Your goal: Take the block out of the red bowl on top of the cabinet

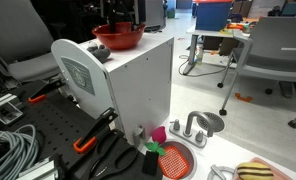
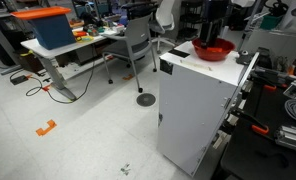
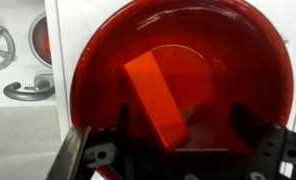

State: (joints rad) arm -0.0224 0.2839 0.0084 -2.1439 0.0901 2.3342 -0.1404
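Observation:
My gripper should close now and would hold the orange-red block (image 3: 153, 90). The block is slanted, but its near end (image 3: 169, 127) is between my fingers.
The red bowl (image 1: 118, 40) stands on top of the white cabinet (image 1: 138, 90); both also show in an exterior view, bowl (image 2: 214, 49) and cabinet (image 2: 193, 105). In the wrist view the bowl (image 3: 238, 50) fills the frame, and the orange-red block (image 3: 153, 90) lies slanted on its bottom. My gripper (image 3: 183, 128) is open and lowered into the bowl. Its dark fingers stand on either side of the block's near end, and the left finger is closer to it. In both exterior views the gripper (image 1: 118, 20) (image 2: 213, 30) hangs straight over the bowl.
Beside the cabinet foot lie orange-handled pliers (image 1: 93, 137), a rounded pink piece (image 1: 160, 133), a red-orange meshed rectangle (image 1: 175, 160) and a metal faucet piece (image 1: 198, 125). Cables (image 1: 13, 145) lie near the cabinet door. A chair (image 2: 138, 40) and a table with a blue bin (image 2: 48, 28) stand further off.

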